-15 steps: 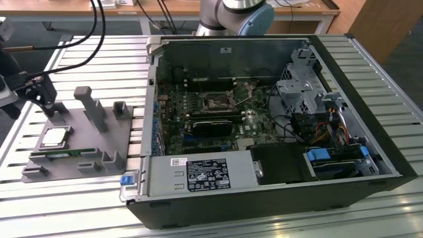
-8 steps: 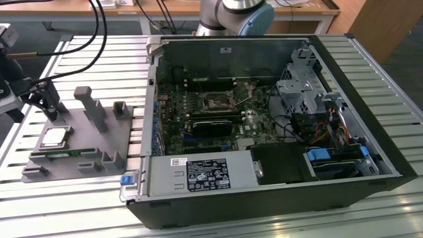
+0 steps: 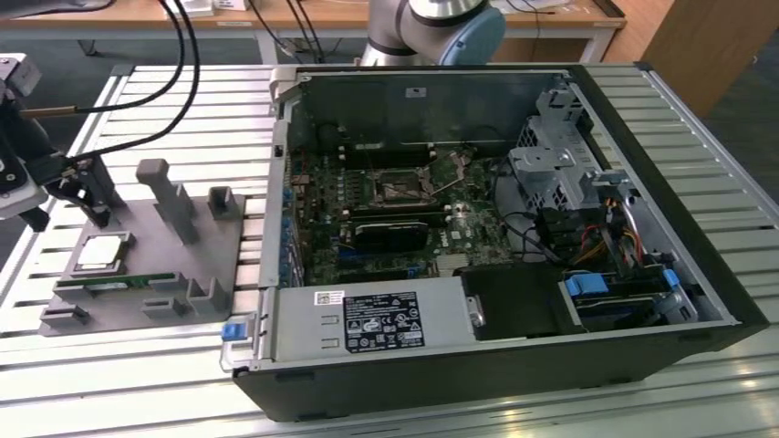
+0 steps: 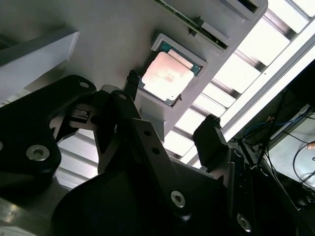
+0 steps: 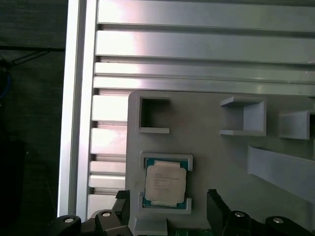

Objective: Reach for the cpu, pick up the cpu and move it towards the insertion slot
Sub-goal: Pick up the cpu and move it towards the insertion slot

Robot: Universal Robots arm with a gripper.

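Note:
My gripper takes hold of the cpu by its open side edges between the brackets next, since the holder's raised brackets wrap the cpu's two ends.
The cpu (image 3: pixel 100 254) is a flat square chip with a silvery top. It lies in a shallow seat on the grey plastic block (image 3: pixel 201 260), at the exterior view's left. My gripper (image 3: pixel 86 193) hangs just above and behind it, open and holding nothing. In both wrist views the cpu (image 5: pixel 166 183) (image 4: pixel 167 76) sits between the lines of the two dark fingertips (image 5: pixel 214 202), apart from them. The insertion slot (image 3: pixel 402 190) is a square socket with a metal frame, on the motherboard inside the open computer case.
The grey block carries raised posts (image 3: pixel 164 196) and a green memory stick (image 3: pixel 116 285) just in front of the cpu. The black computer case (image 3: pixel 633 301) fills the middle and right of the slatted metal table (image 3: pixel 159 100). Cables (image 3: pixel 182 55) hang at the back left.

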